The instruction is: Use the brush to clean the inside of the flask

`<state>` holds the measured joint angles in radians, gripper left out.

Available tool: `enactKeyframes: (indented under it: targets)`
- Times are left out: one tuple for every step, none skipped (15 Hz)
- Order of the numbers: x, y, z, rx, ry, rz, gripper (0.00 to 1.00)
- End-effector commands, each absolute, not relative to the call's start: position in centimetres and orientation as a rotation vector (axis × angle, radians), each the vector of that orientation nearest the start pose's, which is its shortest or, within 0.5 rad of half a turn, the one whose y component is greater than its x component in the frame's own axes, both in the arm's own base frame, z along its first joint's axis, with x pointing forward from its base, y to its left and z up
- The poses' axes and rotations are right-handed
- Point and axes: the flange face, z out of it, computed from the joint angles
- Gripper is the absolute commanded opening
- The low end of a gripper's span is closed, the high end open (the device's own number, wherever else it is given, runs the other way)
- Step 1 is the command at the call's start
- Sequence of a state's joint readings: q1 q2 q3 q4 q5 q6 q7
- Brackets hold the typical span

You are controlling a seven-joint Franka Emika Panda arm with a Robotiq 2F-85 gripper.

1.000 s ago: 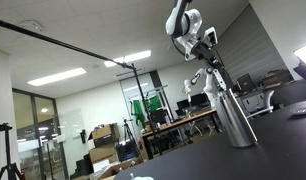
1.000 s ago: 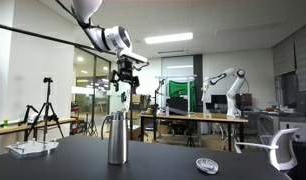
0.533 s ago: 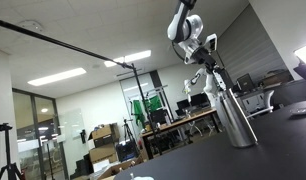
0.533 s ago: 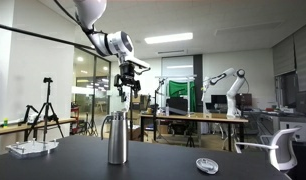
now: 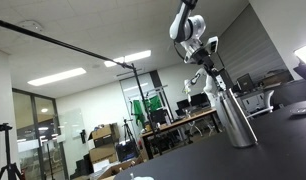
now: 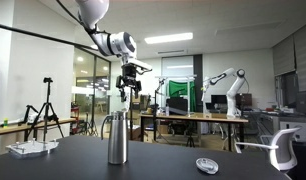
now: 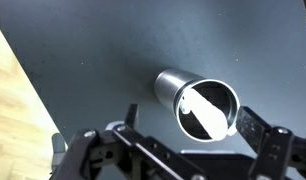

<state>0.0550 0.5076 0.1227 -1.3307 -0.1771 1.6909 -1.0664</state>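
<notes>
The handle end of the brush sticks out of the flask's opening, so my gripper will next grab the brush there. The other end of the brush then stays free to clean inside.
The flask (image 6: 116, 138) is a tall silver metal bottle standing upright on the dark table (image 6: 173, 160); it shows in both exterior views (image 5: 236, 120). My gripper (image 6: 129, 82) hangs in the air above its mouth with jaws open and nothing between them. In an exterior view a white rod, the brush's handle (image 5: 215, 80), slants from the flask's mouth up toward the gripper (image 5: 200, 47). In the wrist view I look down at a slant into the flask's round open mouth (image 7: 206, 108), where the brush's white handle sticks out. The gripper (image 7: 191, 118) frames that mouth with its fingers (image 7: 253, 126) apart.
A small round dish (image 6: 205, 165) lies on the table beside the flask, and a white tray-like object (image 6: 31, 148) sits at one end. A camera tripod (image 6: 45, 105), an office chair (image 6: 283, 150) and another robot arm (image 6: 223, 80) stand beyond. Wooden floor (image 7: 13, 110) borders the table.
The gripper has shifted slightly above the flask. Its jaws stay open and the flask has not moved.
</notes>
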Motion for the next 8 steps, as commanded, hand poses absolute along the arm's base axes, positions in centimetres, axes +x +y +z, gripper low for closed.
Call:
enactKeyframes:
  targets:
    - [68.40,8.96,43.18,-2.554,-1.876,0.285,1.00]
    - [68.40,8.96,43.18,-2.554,-1.876,0.285,1.00]
    - [68.40,8.96,43.18,-2.554,-1.876,0.284,1.00]
    - [68.40,8.96,43.18,-2.554,-1.876,0.284,1.00]
    - [68.28,8.97,43.22,-2.549,-1.872,0.264,1.00]
    - [68.16,8.97,43.23,-2.547,-1.872,0.254,1.00]
    - [68.01,8.96,43.28,-2.542,-1.872,0.243,1.00]
    - [67.93,8.97,43.37,-2.538,-1.873,0.231,1.00]
